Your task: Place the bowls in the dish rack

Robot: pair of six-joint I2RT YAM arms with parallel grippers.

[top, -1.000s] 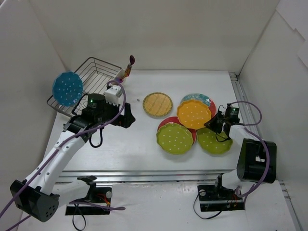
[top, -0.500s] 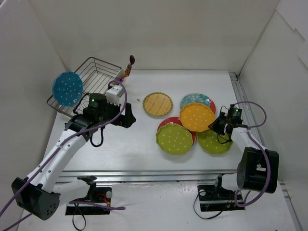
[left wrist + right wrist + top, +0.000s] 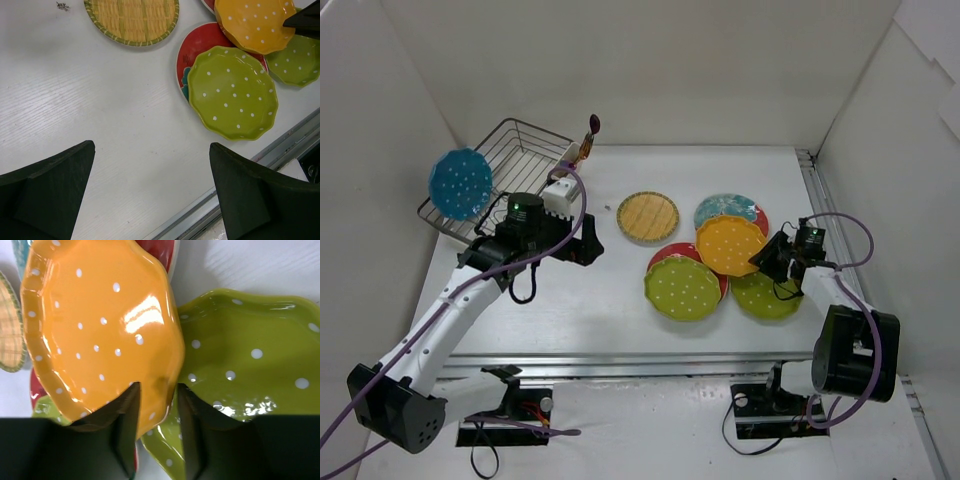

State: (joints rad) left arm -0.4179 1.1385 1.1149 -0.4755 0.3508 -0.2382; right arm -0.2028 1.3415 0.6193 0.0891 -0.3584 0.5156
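Note:
My right gripper grabs the orange bowl's rim (image 3: 756, 260) on the side away from the dish rack (image 3: 520, 150) next, leaving the bowl's opposite rim free for my left gripper's handover.
A white-dotted blue bowl (image 3: 460, 184) stands on edge in the silver wire dish rack (image 3: 520, 150) at the back left. The other bowls lie in a cluster at the right: tan woven (image 3: 647, 216), orange (image 3: 730, 244), two green (image 3: 683, 287) (image 3: 765, 295), and red-and-teal ones (image 3: 720, 208) partly covered. My right gripper (image 3: 159, 385) straddles the near rim of the orange bowl (image 3: 95, 330), which overlaps a green bowl (image 3: 250, 355). Its jaws are slightly apart, with one finger standing off the rim. My left gripper (image 3: 150, 145) hangs wide open over bare table, left of the green bowl (image 3: 232, 92).
A white utensil cup (image 3: 558, 195) sits at the rack's right back corner, with a thin utensil (image 3: 590, 135) sticking up behind it. A metal rail (image 3: 280, 150) runs along the table's front edge. White walls close in the left, back and right sides.
The orange bowl has moved a little toward me and right, down onto the stack. My right gripper's jaws have parted from its rim. The left arm has shifted slightly right.

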